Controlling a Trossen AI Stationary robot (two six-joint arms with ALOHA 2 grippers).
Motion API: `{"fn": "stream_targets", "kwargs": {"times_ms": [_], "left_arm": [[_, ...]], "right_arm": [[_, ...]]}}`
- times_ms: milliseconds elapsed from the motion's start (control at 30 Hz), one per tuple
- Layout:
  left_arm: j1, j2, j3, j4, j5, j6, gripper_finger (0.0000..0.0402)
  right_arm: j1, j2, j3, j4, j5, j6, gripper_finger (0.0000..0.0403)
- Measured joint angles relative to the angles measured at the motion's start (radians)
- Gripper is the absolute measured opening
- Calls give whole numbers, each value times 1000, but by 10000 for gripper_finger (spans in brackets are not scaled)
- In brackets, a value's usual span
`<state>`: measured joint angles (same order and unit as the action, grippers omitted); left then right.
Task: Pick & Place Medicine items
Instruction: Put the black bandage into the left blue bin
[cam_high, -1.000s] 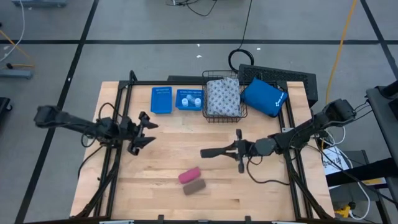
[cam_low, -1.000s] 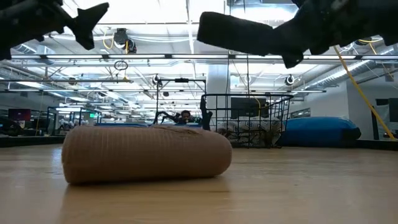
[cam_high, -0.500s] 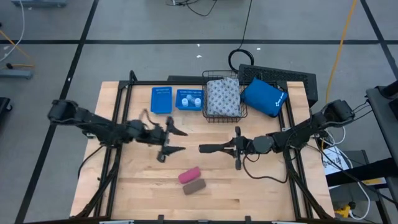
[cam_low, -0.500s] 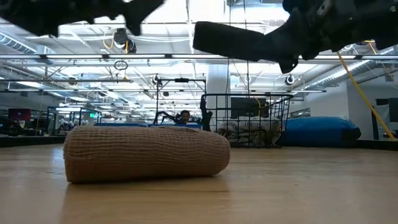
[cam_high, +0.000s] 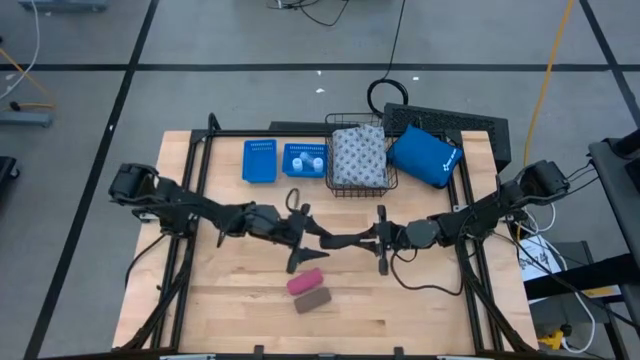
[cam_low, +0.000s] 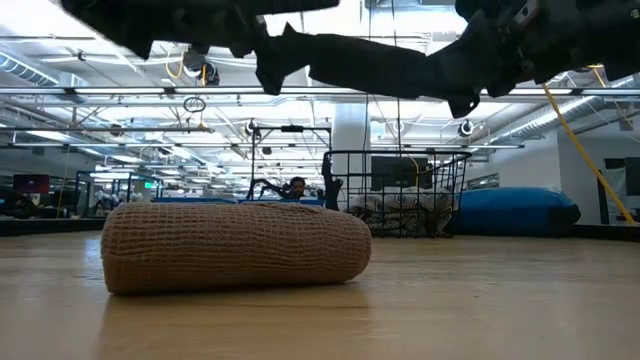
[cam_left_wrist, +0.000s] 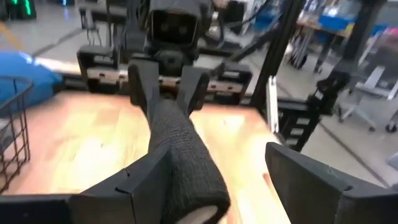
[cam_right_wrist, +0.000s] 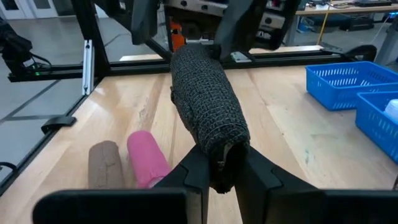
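My left gripper grabs the black roll by its loose end (cam_high: 322, 240) next, to carry the black roll over to the blue tray.
My right gripper (cam_high: 378, 240) is shut on a black woven roll (cam_high: 345, 241) above the table's middle. My left gripper (cam_high: 304, 240) is open at the roll's free end (cam_left_wrist: 189, 205), one finger on each side of it; I cannot tell whether either touches. A pink roll (cam_high: 305, 281) and a brown roll (cam_high: 312, 299) lie side by side on the table, nearer the near edge. Two white bottles (cam_high: 306, 160) stand in a blue tray. The grey-white patterned pack (cam_high: 358, 156) rests in a wire basket. My right gripper pinches the black roll's right end (cam_right_wrist: 217, 146) between its two fingers (cam_right_wrist: 191, 174). It comes level from the table's right, with the fingers lying along the roll. The roll sticks out level toward the table's left, lifted clear of the wood (cam_low: 370, 68).
A wire basket (cam_high: 334, 185), two blue trays (cam_high: 260, 160) and a bright blue pouch (cam_high: 424, 157) line the far edge. Dark frame rails (cam_high: 190, 200) run along the left and right sides. Bare wood lies left of the pink and brown rolls.
My left arm has swung from the table's left side toward the middle, staying open, and its fingers now stand around the black roll's free end. My right gripper has kept the roll nearly still. The pink and brown rolls have not moved.
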<state>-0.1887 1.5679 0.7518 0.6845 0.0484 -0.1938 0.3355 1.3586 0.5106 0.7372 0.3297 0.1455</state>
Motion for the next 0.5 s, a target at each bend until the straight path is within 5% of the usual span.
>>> {"fn": "stream_targets", "kwargs": {"times_ms": [333, 500], "left_arm": [[-16, 53, 474, -881, -154, 161, 269], [-14, 178, 672, -1073, -200, 164, 269]], "right_arm": [[0, 0, 0, -6, 7, 0, 40], [0, 0, 1, -8, 8, 0, 40]]}}
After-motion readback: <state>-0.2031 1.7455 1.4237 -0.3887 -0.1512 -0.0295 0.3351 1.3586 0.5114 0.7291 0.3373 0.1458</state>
